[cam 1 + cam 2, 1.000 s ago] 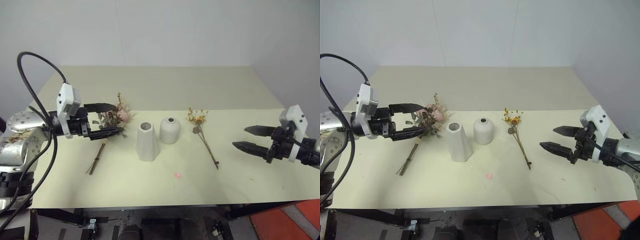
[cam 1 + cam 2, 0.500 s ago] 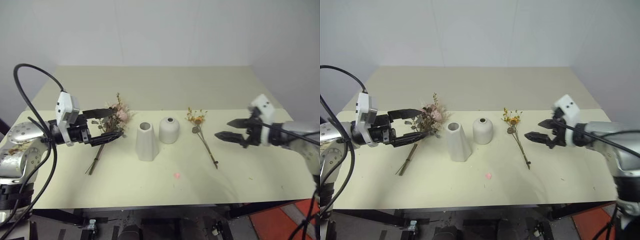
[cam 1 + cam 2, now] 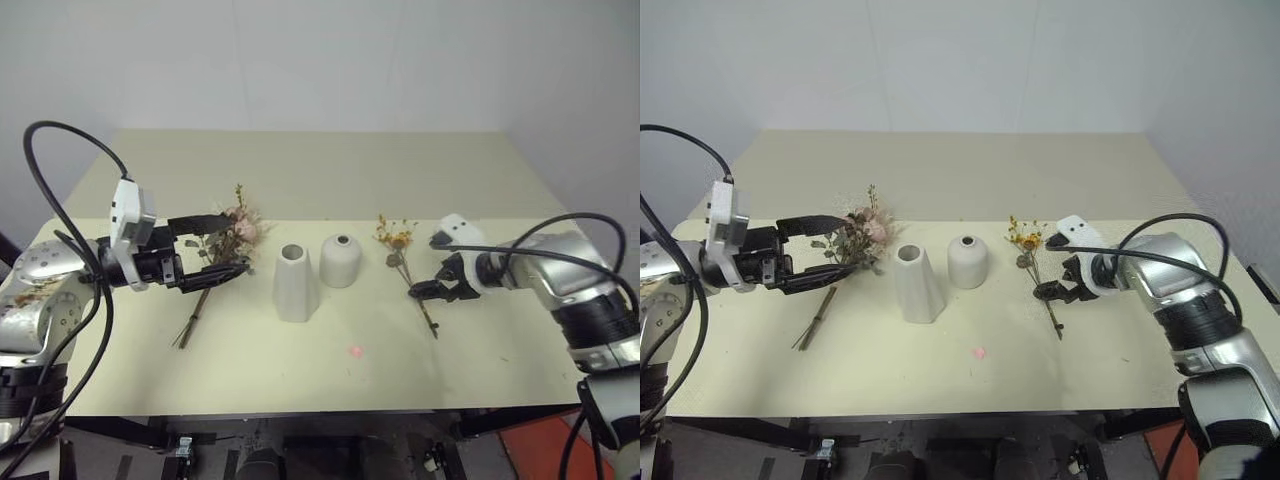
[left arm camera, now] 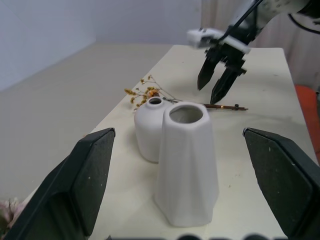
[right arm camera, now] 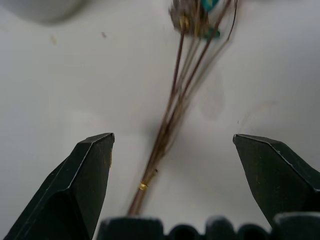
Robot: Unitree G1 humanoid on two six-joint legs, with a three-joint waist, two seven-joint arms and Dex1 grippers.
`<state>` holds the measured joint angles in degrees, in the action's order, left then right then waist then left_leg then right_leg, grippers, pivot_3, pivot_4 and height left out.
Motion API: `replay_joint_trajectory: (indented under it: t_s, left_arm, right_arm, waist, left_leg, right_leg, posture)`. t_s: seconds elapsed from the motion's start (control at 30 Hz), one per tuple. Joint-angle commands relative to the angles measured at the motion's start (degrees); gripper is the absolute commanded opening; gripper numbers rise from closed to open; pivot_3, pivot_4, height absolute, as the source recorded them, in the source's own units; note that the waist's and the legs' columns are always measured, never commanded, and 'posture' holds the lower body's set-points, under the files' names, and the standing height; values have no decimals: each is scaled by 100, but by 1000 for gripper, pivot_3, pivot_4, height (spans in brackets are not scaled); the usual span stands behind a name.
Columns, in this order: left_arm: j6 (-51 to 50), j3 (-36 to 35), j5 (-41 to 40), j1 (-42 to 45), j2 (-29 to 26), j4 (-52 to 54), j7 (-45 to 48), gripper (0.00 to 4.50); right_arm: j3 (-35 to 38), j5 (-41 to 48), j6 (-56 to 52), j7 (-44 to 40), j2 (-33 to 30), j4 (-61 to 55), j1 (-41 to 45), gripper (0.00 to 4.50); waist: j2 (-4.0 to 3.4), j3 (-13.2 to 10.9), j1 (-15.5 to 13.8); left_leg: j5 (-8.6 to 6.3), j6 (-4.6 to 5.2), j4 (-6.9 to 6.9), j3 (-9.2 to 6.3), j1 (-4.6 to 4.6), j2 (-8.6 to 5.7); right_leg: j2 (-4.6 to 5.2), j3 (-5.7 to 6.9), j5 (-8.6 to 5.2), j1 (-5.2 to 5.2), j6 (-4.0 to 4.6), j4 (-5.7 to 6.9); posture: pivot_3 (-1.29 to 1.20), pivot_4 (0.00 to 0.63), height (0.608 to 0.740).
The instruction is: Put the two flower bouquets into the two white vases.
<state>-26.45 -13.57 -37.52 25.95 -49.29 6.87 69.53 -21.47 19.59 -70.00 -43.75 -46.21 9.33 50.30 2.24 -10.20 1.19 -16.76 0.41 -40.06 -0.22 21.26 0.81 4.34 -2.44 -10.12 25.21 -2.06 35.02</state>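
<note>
The sprig's dried blooms spread loose and brittle at its top, and the robot's right gripper needs to grab the sprig's bundled brown stems next.
The large bouquet [image 3: 236, 230] of pink roses lies left of centre, its brown stems [image 3: 194, 318] running toward the front. My left gripper [image 3: 234, 240] hovers open over its flower end with nothing held. The tall white vase [image 3: 294, 283] and the short rounded vase [image 3: 340, 260] stand side by side mid-table. Right of them lies the thin orange-yellow sprig [image 3: 396, 236]. My right gripper [image 3: 428, 293] points down over the sprig's stem [image 5: 167, 125], open, with a finger on each side and apart from it. The left wrist view shows both vases [image 4: 186, 165] and the right gripper [image 4: 220, 82].
A pale beige table [image 3: 300, 170] carries everything, with bare surface behind the vases and along the front edge. A small red light spot [image 3: 354, 351] sits in front of the vases. A black cable [image 3: 60, 150] loops above my left arm.
My right gripper has swung in from the table's right side toward the centre and tipped downward over the sprig's stem. The left gripper has stayed in place, still open.
</note>
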Motion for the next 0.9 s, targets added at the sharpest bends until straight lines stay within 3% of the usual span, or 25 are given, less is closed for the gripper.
replay_joint_trajectory:
  t_s: [0.03,0.07,0.2,0.53,0.73,0.9]
  left_arm:
    - [43,-113,-76,104,-128,69,87,4462]
    - [51,-115,-68,99,-130,64,91,4462]
    - [21,-150,-79,63,-137,125,49,4500]
    - [6,-175,-80,1,-161,214,-28,4500]
    - [7,-202,-93,-59,-176,229,-55,4500]
    - [26,-151,-62,-2,-165,160,-58,4500]
  right_arm:
    - [-65,-205,223,-196,142,279,271,4500]
    - [-94,-237,259,-247,217,340,317,4500]
    - [-224,-411,366,-405,421,540,411,3603]
    - [-242,-799,498,-584,595,804,452,39]
    - [227,-957,303,19,788,989,470,39]
    - [1591,-833,531,1007,1064,484,141,39]
  waist:
    - [0,0,15]
    - [0,0,20]
    - [-1,0,48]
    - [-1,0,91]
    - [-1,0,125]
    - [-1,0,120]
  left_leg:
    - [0,0,1,0,0,0]
    - [0,0,4,0,1,0]
    - [0,0,3,0,5,0]
    - [0,0,2,-2,2,1]
    - [0,0,1,-2,3,0]
    - [0,-1,5,-3,4,0]
  right_leg:
    - [0,-1,0,1,0,0]
    - [0,-1,0,2,0,0]
    - [1,0,0,5,0,-1]
    - [0,2,0,4,0,3]
    - [1,1,0,4,0,3]
    - [1,1,1,6,1,3]
  posture:
    - [0,150,740]
    - [0,150,740]
    - [0,150,740]
    - [0,150,740]
    - [0,150,740]
    - [0,150,740]
